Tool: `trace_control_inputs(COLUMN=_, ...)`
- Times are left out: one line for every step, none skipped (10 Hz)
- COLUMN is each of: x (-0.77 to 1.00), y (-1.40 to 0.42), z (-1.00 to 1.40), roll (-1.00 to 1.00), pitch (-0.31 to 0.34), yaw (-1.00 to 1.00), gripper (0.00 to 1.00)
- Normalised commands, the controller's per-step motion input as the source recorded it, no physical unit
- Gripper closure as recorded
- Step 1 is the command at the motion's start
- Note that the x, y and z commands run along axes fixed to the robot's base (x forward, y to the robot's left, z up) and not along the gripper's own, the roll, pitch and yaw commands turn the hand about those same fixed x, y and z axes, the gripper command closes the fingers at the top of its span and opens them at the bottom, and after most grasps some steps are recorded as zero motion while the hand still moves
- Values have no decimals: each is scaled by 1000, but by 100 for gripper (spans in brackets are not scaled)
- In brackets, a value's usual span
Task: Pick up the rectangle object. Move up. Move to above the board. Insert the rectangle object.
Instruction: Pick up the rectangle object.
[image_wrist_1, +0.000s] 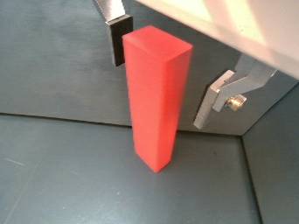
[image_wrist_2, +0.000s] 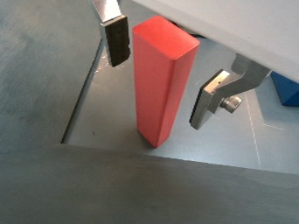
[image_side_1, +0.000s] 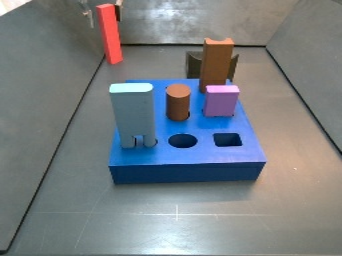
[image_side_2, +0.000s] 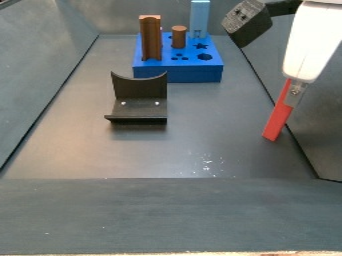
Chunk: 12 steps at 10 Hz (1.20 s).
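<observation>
The rectangle object needs to be lifted for insertion, so my gripper should next grab it by its upper part (image_side_1: 110, 18) (image_wrist_1: 156, 54).
The rectangle object (image_wrist_1: 156, 96) is a tall red-orange bar that stands upright on the grey floor, in both wrist views (image_wrist_2: 162, 83). My gripper (image_wrist_1: 165, 72) is open and straddles its upper part. One dark-padded finger (image_wrist_1: 118, 42) and the other finger (image_wrist_1: 215, 101) each leave a gap to the bar. In a side view the bar (image_side_1: 108, 35) stands at the far left corner under the gripper (image_side_1: 106, 10). In a side view the bar (image_side_2: 277, 120) is at the right wall, far from the deep-blue board (image_side_2: 187, 68).
The board (image_side_1: 187, 168) carries a pale blue block (image_side_1: 131, 115), a brown cylinder (image_side_1: 178, 102), a purple block (image_side_1: 222, 99) and a brown block (image_side_1: 218, 60). A round hole (image_side_1: 179, 141) and a square hole (image_side_1: 229, 140) are free. The fixture (image_side_2: 138, 100) stands mid-floor.
</observation>
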Motion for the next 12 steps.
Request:
trace_control_inputs(x=177, y=-426, z=-180, roll=-71, pitch=-120, yaw=0, gripper=0)
trace_control_inputs(x=0, y=0, z=0, roll=0, pitch=0, yaw=0, gripper=100)
trace_control_inputs(x=0, y=0, z=0, roll=0, pitch=0, yaw=0, gripper=100)
trace_control_inputs(x=0, y=0, z=0, roll=0, pitch=0, yaw=0, gripper=100)
trace_control_inputs(x=0, y=0, z=0, roll=0, pitch=0, yaw=0, gripper=100)
trace_control_inputs(x=0, y=0, z=0, roll=0, pitch=0, yaw=0, gripper=100)
trace_control_inputs(x=0, y=0, z=0, roll=0, pitch=0, yaw=0, gripper=100)
trace_control_inputs(x=0, y=0, z=0, roll=0, pitch=0, yaw=0, gripper=100)
trace_control_inputs(x=0, y=0, z=0, roll=0, pitch=0, yaw=0, gripper=100)
trace_control_inputs(x=0, y=0, z=0, roll=0, pitch=0, yaw=0, gripper=100)
trace_control_inputs(x=0, y=0, z=0, roll=0, pitch=0, yaw=0, gripper=100)
trace_control_inputs(x=0, y=0, z=0, roll=0, pitch=0, yaw=0, gripper=100)
